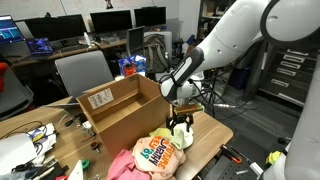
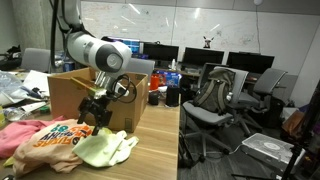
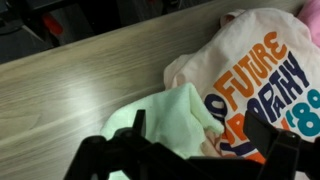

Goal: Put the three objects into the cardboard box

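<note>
My open fingers, too high, would miss the green cloth's fold. I should lower them about 4 cm and move them about 2 cm outward first, then close on the cloth.
An open cardboard box point(image 1: 118, 107) stands on the wooden table; it also shows in an exterior view point(image 2: 75, 95). Beside it lies a pile of cloth: a cream shirt with orange and blue print point(image 1: 160, 153) point(image 2: 55, 135) point(image 3: 262, 70), a pale green cloth point(image 2: 105, 148) point(image 3: 165, 120) and a pink cloth point(image 1: 120, 165) point(image 2: 12, 135). My gripper point(image 1: 181, 127) point(image 2: 95, 112) point(image 3: 195, 140) hangs open and empty just above the pile, its fingers straddling the edge where the green cloth meets the printed shirt.
Cables and clutter point(image 1: 30, 140) lie at the table's far end beyond the box. Office chairs point(image 2: 225, 95) and desks with monitors point(image 1: 110, 20) stand around. The table edge point(image 2: 178, 140) runs close beside the pile.
</note>
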Robot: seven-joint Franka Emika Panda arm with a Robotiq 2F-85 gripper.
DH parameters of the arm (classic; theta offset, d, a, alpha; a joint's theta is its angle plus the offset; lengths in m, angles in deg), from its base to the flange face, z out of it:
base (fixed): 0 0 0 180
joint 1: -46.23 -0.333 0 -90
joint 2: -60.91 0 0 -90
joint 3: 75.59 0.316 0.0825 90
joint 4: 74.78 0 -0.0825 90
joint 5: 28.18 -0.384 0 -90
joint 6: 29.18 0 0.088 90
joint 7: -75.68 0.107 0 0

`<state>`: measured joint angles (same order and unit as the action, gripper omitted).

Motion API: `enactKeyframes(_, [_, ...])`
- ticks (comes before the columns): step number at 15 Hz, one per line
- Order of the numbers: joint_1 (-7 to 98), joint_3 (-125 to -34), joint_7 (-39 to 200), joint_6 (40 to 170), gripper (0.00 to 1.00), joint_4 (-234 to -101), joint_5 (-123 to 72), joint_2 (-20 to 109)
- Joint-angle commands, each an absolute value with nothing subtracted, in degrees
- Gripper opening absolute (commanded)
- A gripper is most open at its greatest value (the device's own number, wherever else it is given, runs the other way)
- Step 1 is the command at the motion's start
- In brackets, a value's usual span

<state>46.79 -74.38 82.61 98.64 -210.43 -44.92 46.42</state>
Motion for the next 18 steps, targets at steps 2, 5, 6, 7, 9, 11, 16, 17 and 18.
enactKeyframes(2, [47.2, -74.47, 79.51, 97.19, 1.0, -208.37, -45.11, 44.26])
enactKeyframes(5, [47.08, -75.29, 80.36, 98.81, 1.0, -208.44, -43.5, 42.4])
enactKeyframes(6, [47.0, -75.5, 80.62, 99.04, 1.0, -208.41, -43.02, 41.77])
enactKeyframes(7, [47.03, -75.61, 80.6, 99.13, 1.0, -208.35, -42.8, 41.23])
enactKeyframes(9, [47.08, -75.67, 80.45, 99.41, 1.0, -208.2, -42.77, 40.22])
enactKeyframes(11, [47.05, -75.49, 80.3, 99.47, 1.0, -208.1, -42.79, 39.51])
enactKeyframes(16, [47.21, -74.87, 79.85, 99.2, 1.0, -207.6, -43.66, 38.37])
enactKeyframes(17, [47.38, -74.68, 79.65, 98.84, 1.0, -207.31, -44.05, 37.98])
enactKeyframes(18, [47.33, -74.7, 79.84, 98.84, 1.0, -207.15, -43.9, 37.6])
